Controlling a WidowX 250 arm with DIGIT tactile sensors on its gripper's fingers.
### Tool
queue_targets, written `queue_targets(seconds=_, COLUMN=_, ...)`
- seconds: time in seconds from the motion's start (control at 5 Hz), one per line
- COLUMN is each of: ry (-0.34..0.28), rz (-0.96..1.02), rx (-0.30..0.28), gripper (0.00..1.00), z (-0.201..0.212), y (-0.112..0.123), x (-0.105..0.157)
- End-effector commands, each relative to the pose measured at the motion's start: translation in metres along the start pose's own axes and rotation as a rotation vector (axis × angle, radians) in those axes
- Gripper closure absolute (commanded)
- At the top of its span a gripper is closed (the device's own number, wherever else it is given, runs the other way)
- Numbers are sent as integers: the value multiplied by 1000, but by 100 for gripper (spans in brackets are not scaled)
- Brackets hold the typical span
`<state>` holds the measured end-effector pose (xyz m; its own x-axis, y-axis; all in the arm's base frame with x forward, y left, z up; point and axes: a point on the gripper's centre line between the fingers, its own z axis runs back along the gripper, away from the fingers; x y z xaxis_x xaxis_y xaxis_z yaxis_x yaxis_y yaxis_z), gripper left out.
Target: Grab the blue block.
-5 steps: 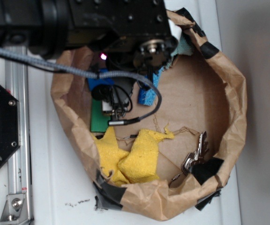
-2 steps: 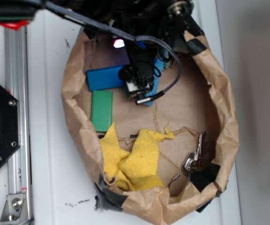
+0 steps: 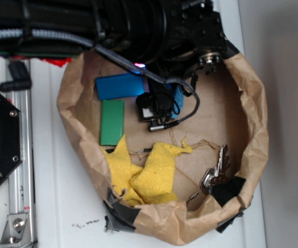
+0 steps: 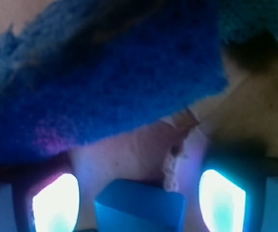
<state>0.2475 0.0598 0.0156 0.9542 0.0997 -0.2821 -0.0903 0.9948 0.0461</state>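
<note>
The blue block has the green block (image 3: pixel 112 122) close against one end, so my gripper will grab the blue block by its other end (image 3: pixel 139 84), where there are gaps.
The blue block (image 3: pixel 119 86) is glossy and flat and lies at the back left inside a brown paper bag (image 3: pixel 252 129). Its right end disappears under my gripper (image 3: pixel 157 103). In the wrist view one end of the blue block (image 4: pixel 139 208) sits between my two lit fingertips (image 4: pixel 55 203), with a gap on each side. My gripper (image 4: pixel 139 199) is open around that end and low over the bag floor. A rough blue sponge (image 4: pixel 105 87) fills the view just beyond the block.
A green block (image 3: pixel 112 122) lies just in front of the blue one. A crumpled yellow cloth (image 3: pixel 149 173) and a bunch of keys (image 3: pixel 216 173) sit at the bag's near side. The blue sponge (image 3: pixel 179 99) shows beside the gripper. A metal rail (image 3: pixel 19 155) runs on the left.
The arm has swung from over the bag's left side, uncovering the blue block, to the block's right end. The gripper now sits lower, with the block end between its fingers.
</note>
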Motion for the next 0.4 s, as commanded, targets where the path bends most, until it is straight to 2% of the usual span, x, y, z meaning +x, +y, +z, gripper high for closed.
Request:
queue_targets(seconds=0.0, ry=-49, rz=-35, rx=-12, gripper=0, z=15, y=-2, x=-12)
queue_targets(seconds=0.2, ry=-10, rz=-76, rx=-42, gripper=0, z=12, y=-14, x=-17)
